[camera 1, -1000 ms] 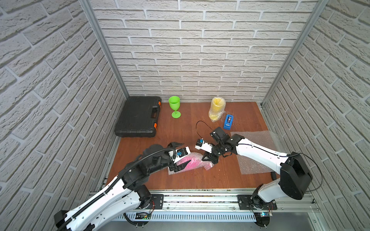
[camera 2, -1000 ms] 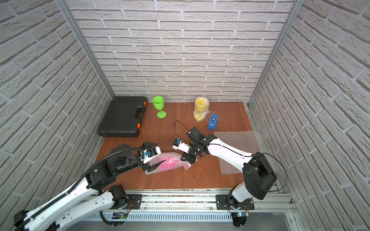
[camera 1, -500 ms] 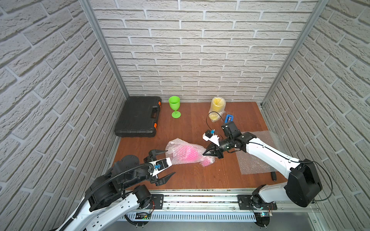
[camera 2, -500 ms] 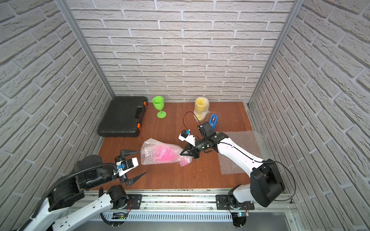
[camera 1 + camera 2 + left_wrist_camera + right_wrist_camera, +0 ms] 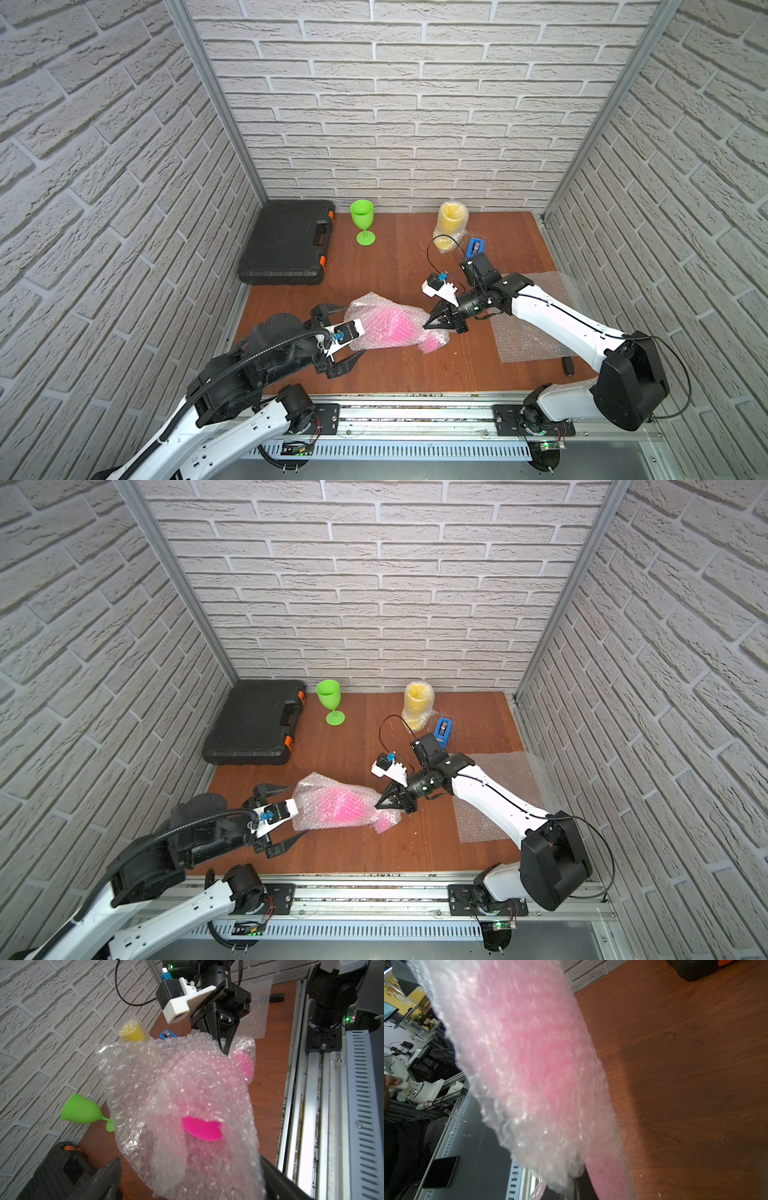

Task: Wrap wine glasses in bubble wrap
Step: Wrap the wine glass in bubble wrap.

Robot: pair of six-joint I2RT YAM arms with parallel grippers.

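Observation:
I should next grab the pink wine glass across its bowl end with my left gripper. The foot then stays free, so I can set the wrapped pink wine glass upright.
The pink wine glass (image 5: 202,1129) is held up on its side inside a loose roll of bubble wrap (image 5: 390,328) (image 5: 340,806) above the table. My right gripper (image 5: 428,326) (image 5: 378,807) (image 5: 575,1186) is shut on the bubble wrap at the stem end. At the bowl end, my left gripper (image 5: 354,330) (image 5: 297,812) (image 5: 189,1180) is open, one finger on each side of the roll and neither touching it. The green wine glass (image 5: 363,222) stands bare at the back. Beside it stands the yellow wine glass (image 5: 451,224), wrapped. A flat bubble wrap sheet (image 5: 536,324) lies under my right arm.
A black tool case (image 5: 291,245) fills the back left corner. The blue tape dispenser (image 5: 476,247) sits just right of the yellow wine glass. A small black object (image 5: 567,365) lies at the sheet's front right corner. Brick walls close in three sides.
My left gripper let go of the roll, then drew back to the left and a little up, with its jaws wide around the bowl end. The right gripper kept its hold on the wrap.

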